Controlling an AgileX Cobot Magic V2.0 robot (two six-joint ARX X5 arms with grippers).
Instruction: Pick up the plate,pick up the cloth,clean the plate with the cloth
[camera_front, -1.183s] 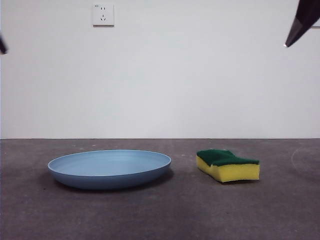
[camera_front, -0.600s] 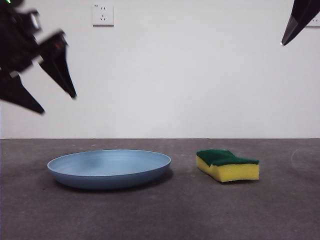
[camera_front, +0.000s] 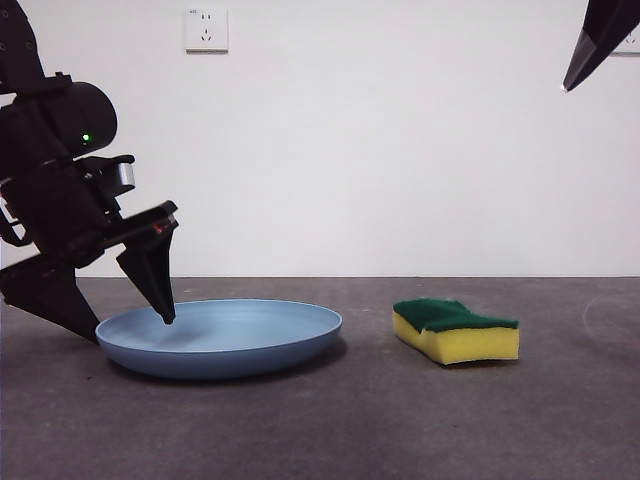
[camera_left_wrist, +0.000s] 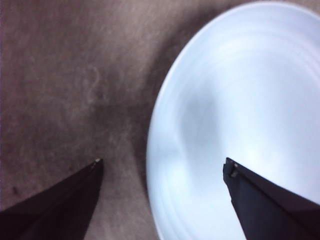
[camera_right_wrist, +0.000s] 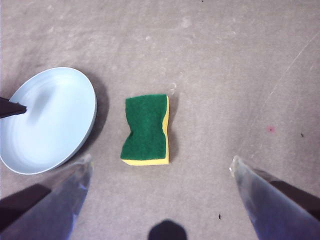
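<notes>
I need to grab the plate by its thin raised rim (camera_front: 103, 325) with my left gripper next, because the plate's broad round side (camera_front: 235, 325) is wider than my open fingers.
The light-blue plate (camera_front: 235, 335) lies flat on the grey table, left of centre. My left gripper (camera_front: 128, 325) has come down at its left edge and is open, one jaw over the inside of the plate and the other outside the rim. The left wrist view shows the plate (camera_left_wrist: 250, 100) with its rim between the jaws of the left gripper (camera_left_wrist: 162, 162). The cloth, a yellow sponge with a green top (camera_front: 455, 330), lies to the right of the plate. High above the cloth (camera_right_wrist: 146, 127), my right gripper (camera_right_wrist: 161, 158) hangs open; the plate (camera_right_wrist: 50, 125) lies beside it.
A white wall with a socket (camera_front: 206, 30) closes off the back of the table. A black tip of the right arm (camera_front: 598, 42) shows at the top right corner. A faint curved mark (camera_front: 610, 320) lies on the table at the far right.
The left arm has dropped from the upper left down to the plate's left rim, its jaws now astride it. Plate, cloth and right arm have not moved.
</notes>
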